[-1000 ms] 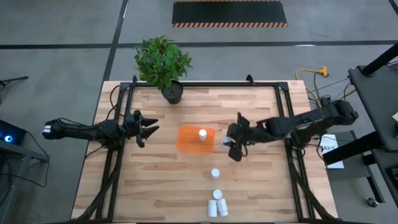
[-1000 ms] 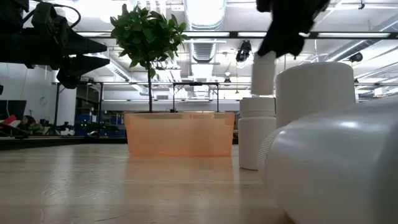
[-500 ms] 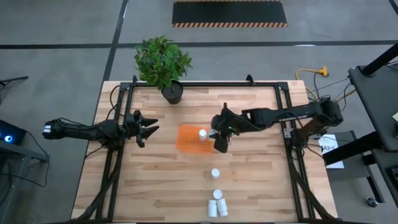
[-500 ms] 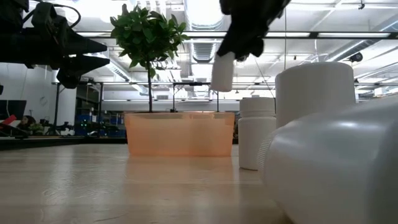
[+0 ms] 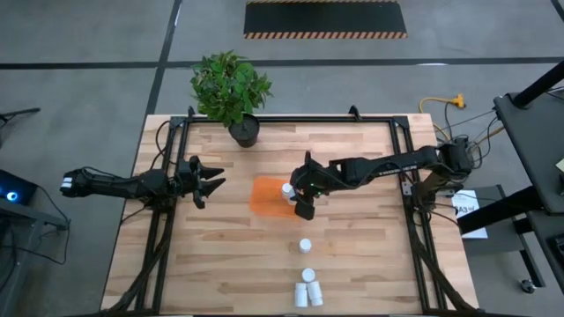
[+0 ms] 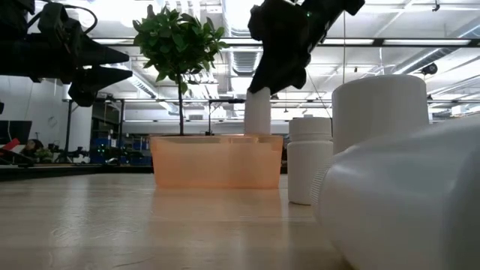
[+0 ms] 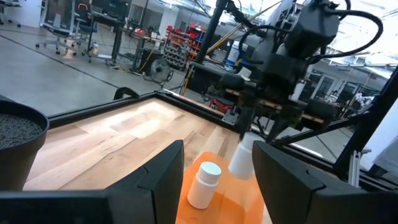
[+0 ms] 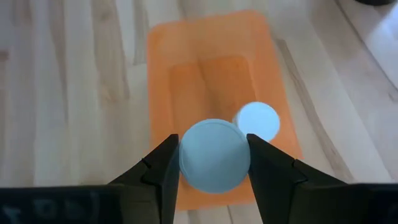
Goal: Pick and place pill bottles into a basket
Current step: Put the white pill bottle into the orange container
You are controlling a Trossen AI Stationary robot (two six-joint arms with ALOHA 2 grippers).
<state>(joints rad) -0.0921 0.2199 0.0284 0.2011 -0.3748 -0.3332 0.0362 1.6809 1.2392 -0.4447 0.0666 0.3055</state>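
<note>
My right gripper holds the bottle over the orange basket (image 5: 267,195) but not yet down at its bottom, so I should lower the bottle about 6 cm before I let go of it.
The orange basket (image 5: 267,195) stands at the table's middle with one white pill bottle (image 5: 287,188) upright in it. My right gripper (image 5: 300,202) hangs over the basket's right part, shut on another pill bottle (image 6: 257,112). This bottle also shows in the right wrist view (image 8: 214,155). My left gripper (image 5: 211,180) waits open and level at the table's left side, with nothing between its fingers (image 7: 161,177). Several more pill bottles stand or lie near the front edge (image 5: 307,289), and one stands alone (image 5: 305,246). My right gripper pinches the pill bottle by its sides (image 8: 185,158) between the two fingers, at the bottle's upper end (image 7: 245,142). The fingers slant down from the table's right side. The bottle hangs below them, nearly upright, its lower end (image 6: 257,132) about level with the basket's rim.
A potted plant (image 5: 233,92) in a black pot stands at the table's far edge, behind the basket. In the low view a lying bottle (image 6: 405,202) and two standing ones (image 6: 310,157) fill the near right. Bare wood lies left of the basket.
My right gripper has carried the pill bottle toward the table's left edge, from beside the basket's right end to above the basket, and has sunk a little. The bottle stays hanging below the fingers.
</note>
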